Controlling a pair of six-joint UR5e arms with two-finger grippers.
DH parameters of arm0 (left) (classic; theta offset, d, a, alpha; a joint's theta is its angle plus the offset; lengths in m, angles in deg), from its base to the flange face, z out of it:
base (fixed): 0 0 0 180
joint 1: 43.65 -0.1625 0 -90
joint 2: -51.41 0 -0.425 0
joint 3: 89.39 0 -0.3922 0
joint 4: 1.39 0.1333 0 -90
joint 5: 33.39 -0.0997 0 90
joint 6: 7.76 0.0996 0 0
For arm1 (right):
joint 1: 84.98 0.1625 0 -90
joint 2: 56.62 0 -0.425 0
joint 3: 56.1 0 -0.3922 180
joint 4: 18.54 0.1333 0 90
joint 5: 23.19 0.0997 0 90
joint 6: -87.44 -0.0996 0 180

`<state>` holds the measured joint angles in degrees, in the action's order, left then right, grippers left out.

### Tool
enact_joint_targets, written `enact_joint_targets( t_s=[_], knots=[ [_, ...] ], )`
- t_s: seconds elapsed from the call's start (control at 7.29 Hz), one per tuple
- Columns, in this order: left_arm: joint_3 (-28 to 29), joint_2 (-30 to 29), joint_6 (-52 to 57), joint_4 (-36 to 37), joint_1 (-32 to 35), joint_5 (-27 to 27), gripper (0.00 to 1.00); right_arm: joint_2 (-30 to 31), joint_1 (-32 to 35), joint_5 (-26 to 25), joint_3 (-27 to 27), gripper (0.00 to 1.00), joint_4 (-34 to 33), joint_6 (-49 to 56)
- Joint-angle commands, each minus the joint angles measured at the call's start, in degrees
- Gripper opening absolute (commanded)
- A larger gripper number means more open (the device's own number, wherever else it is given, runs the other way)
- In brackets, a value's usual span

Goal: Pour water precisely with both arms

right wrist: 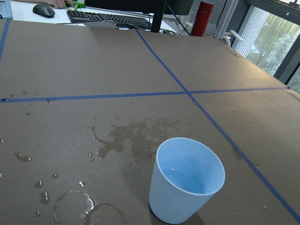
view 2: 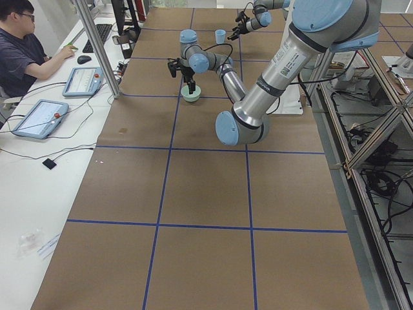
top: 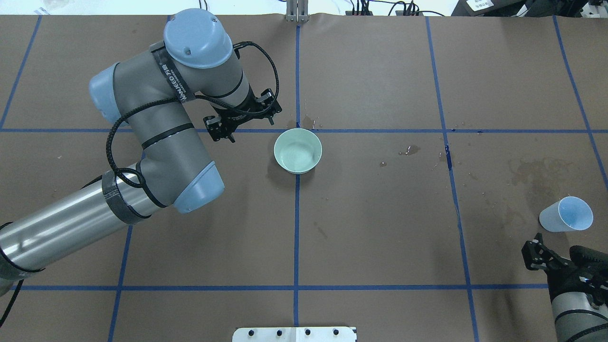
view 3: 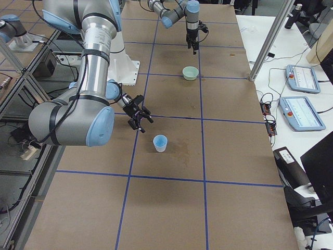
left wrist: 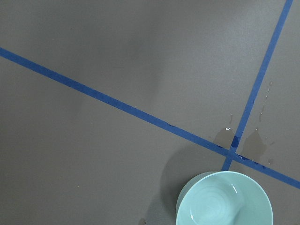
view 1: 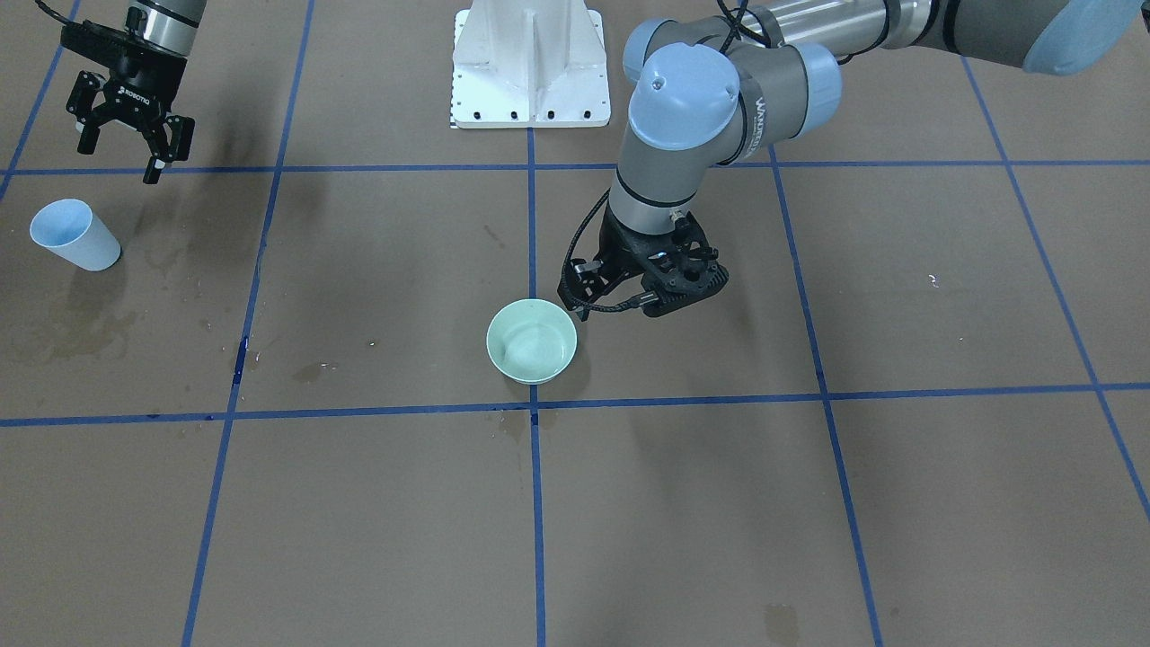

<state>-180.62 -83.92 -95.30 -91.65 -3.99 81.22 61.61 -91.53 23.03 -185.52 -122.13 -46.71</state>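
The robot's right gripper should next grip the light blue cup by its side (view 1: 84, 246), so that it can pour the cup's water precisely into the pale green bowl (view 1: 531, 341).
A pale green bowl (view 1: 531, 341) stands at the table's middle on a tape line, just beside a crossing; it also shows in the overhead view (top: 298, 150) and the left wrist view (left wrist: 225, 201). A thin shiny film of water lies in it. My left gripper (view 1: 629, 292) hangs open and empty above the table, beside the bowl on my left. A light blue cup (view 1: 76, 235) stands upright at my far right, with a little water (right wrist: 187, 180) in its bottom. My right gripper (view 1: 119, 155) is open and empty, raised just behind the cup, not touching it.
Wet stains and drops lie around the cup (right wrist: 136, 136) and near the bowl (top: 409, 150). Blue tape lines divide the brown table. The white pedestal (view 1: 530, 63) stands at the robot's side. An operator (view 2: 22, 45) sits with tablets along the table's long side, across from the pedestal.
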Motion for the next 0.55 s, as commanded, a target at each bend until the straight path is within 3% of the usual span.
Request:
enact_joint_targets(
  t_s=[0.0, 0.41],
  knots=[
    [0.08, -0.02, 0.0, 0.0, -0.11, 0.0, 1.0, -0.46, 0.05, -0.6, 3.9, 0.98, -0.03, -3.12],
    [0.08, 0.06, 0.0, 0.0, -0.11, 0.0, 1.0, -1.52, 1.1, -1.13, 8.47, 0.98, 0.06, -5.68]
  ],
)
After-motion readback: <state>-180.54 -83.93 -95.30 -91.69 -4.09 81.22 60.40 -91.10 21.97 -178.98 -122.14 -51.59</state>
